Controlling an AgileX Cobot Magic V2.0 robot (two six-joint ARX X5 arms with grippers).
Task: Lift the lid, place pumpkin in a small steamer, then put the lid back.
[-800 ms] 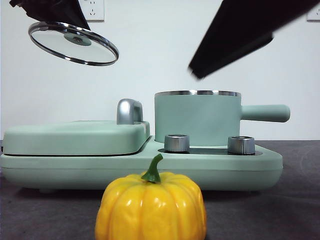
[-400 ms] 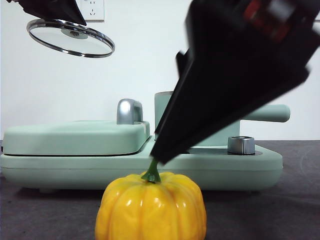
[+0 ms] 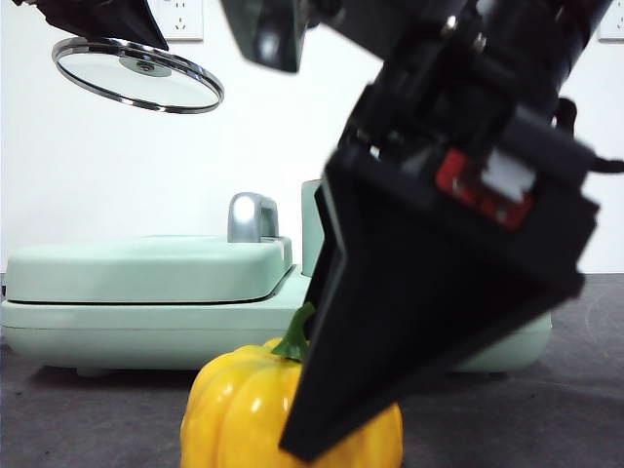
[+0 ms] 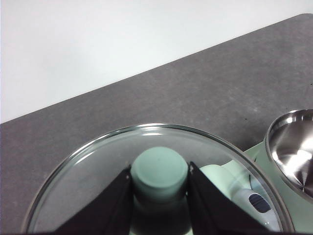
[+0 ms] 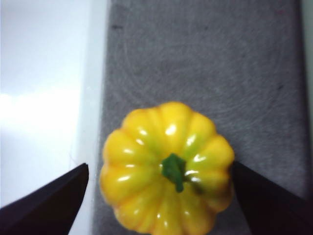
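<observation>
My right gripper takes hold of the yellow pumpkin by its ribbed sides next, to set it inside the small steamer.
The clear glass lid hangs tilted high at the left, above the table. My left gripper is shut on its mint-green knob. The yellow-orange pumpkin sits on the dark table close to the front camera. My right gripper is open and lowered over it, one jaw on each side of the fruit, neither clearly touching it. In the front view that arm covers most of the small steamer. The small steamer's steel inside shows uncovered beside the lid.
A wide mint-green appliance base lies behind the pumpkin, with a flat cover and chrome handle on its left half. The table's pale edge runs close beside the pumpkin. A wall socket is behind.
The right arm has swung down from the upper right until its open jaws flank the pumpkin. The lid rose slightly a second ago and has held still since.
</observation>
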